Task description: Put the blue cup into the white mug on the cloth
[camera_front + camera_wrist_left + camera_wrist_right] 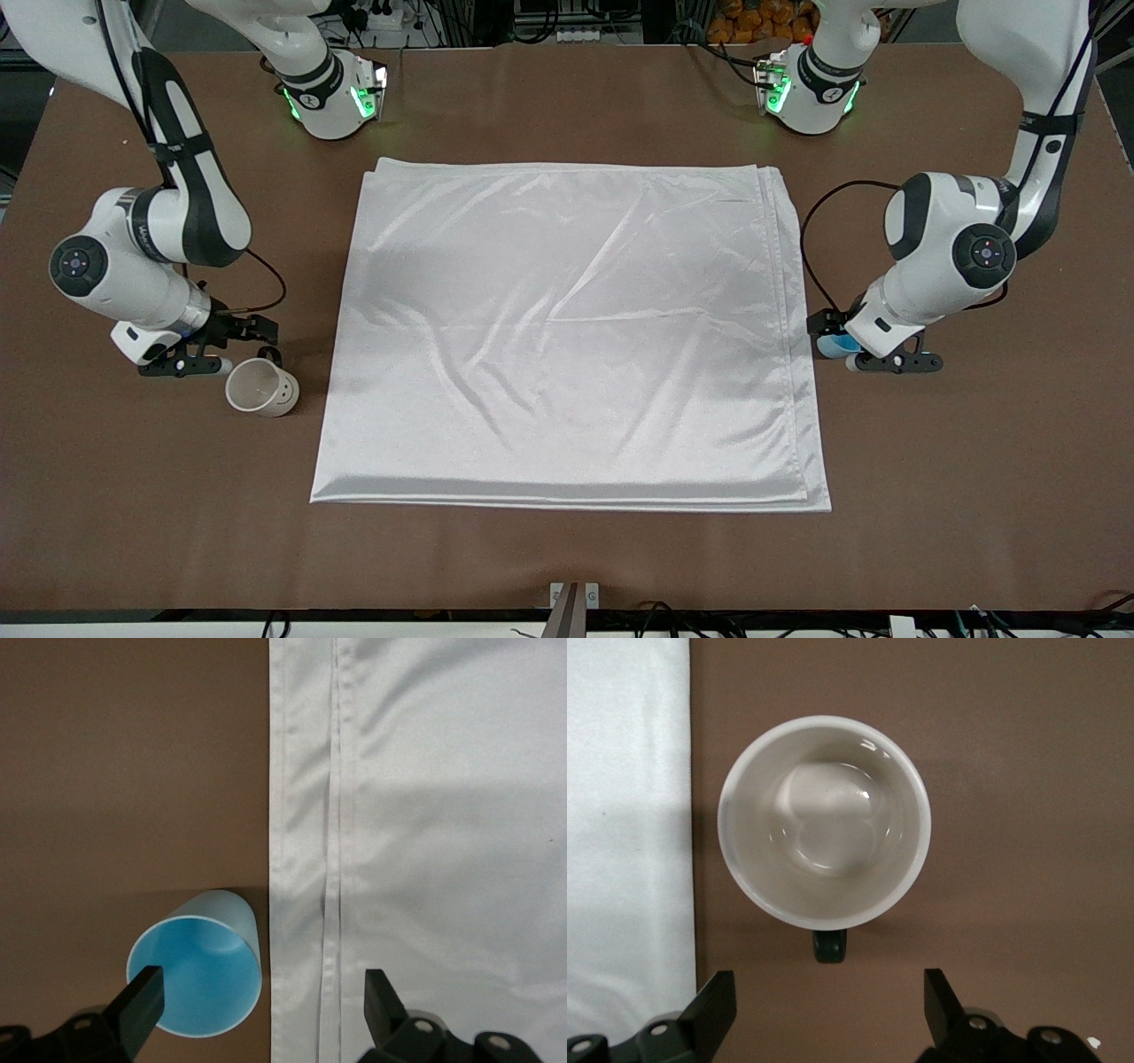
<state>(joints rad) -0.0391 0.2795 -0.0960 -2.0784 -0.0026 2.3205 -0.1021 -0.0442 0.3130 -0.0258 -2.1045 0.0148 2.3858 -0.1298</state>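
Observation:
My right gripper grabs the white mug by its dark handle [829, 947] next, to set up the white mug on the cloth [625, 842] for the blue cup.
The white cloth [567, 337] lies flat on the middle of the brown table. The white mug [262, 390] stands upright on the bare table beside the cloth's edge, toward the right arm's end. In the right wrist view the mug [824, 819] is empty, with its dark handle [829, 945] turned to my right gripper [828, 1003]. That gripper [221, 347] is open and empty, low beside the mug. The blue cup [831, 346] stands on the table beside the cloth, toward the left arm's end. My left gripper [261, 999] is open above the blue cup [197, 974] and the cloth's edge [301, 904].
Both arms' bases [332, 97] stand along the table's edge farthest from the front camera. A small metal bracket [574, 598] sits at the table's nearest edge. Bare brown table [567, 558] surrounds the cloth.

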